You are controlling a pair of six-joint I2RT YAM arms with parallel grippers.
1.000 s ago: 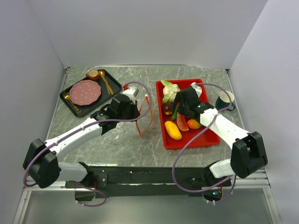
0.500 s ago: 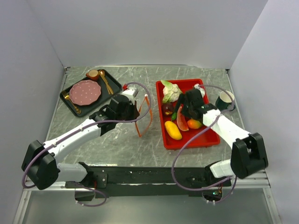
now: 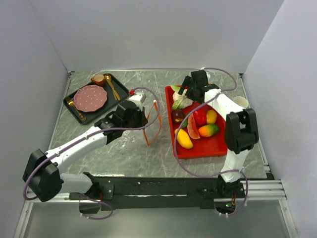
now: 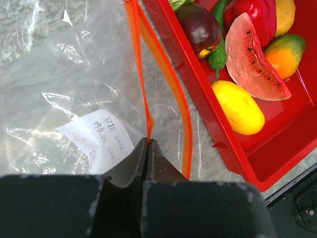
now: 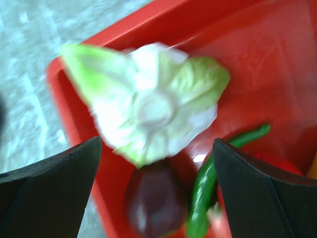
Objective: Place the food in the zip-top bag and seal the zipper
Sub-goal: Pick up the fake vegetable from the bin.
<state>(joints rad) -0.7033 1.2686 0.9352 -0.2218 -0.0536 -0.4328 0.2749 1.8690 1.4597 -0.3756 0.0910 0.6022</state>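
Next, my right gripper picks up the white-green leafy vegetable by its pale central stem, so its wide head stays free to enter the zip-top bag (image 4: 74, 94).
My left gripper (image 4: 148, 142) is shut on the zipper (image 4: 140, 74), the orange-red strip of the clear zip-top bag (image 4: 74, 94), and holds the mouth up just left of the red tray; in the top view it (image 3: 144, 119) is beside the strip (image 3: 154, 125). The food lies in the tray: yellow oval fruit (image 3: 184, 138), watermelon slice (image 3: 193, 131), orange-green fruit (image 3: 209, 130), red piece (image 3: 199, 117), white-green leafy vegetable (image 3: 181, 101). My right gripper (image 3: 184, 93) is open and empty above the leafy vegetable (image 5: 153, 104), which sits between its fingers (image 5: 54, 173).
The red tray (image 3: 218, 146) also holds a dark purple piece (image 5: 153, 198) and a green chili (image 5: 208, 183). A black tray (image 3: 74, 110) with a pink plate (image 3: 90, 97), gold spoons and a brown cup stands at the back left. A mug (image 3: 241, 102) stands right of the red tray.
My right arm has swung from the middle of the red tray to its far end, over the leafy vegetable, uncovering the red piece. The left gripper and bag have not moved.
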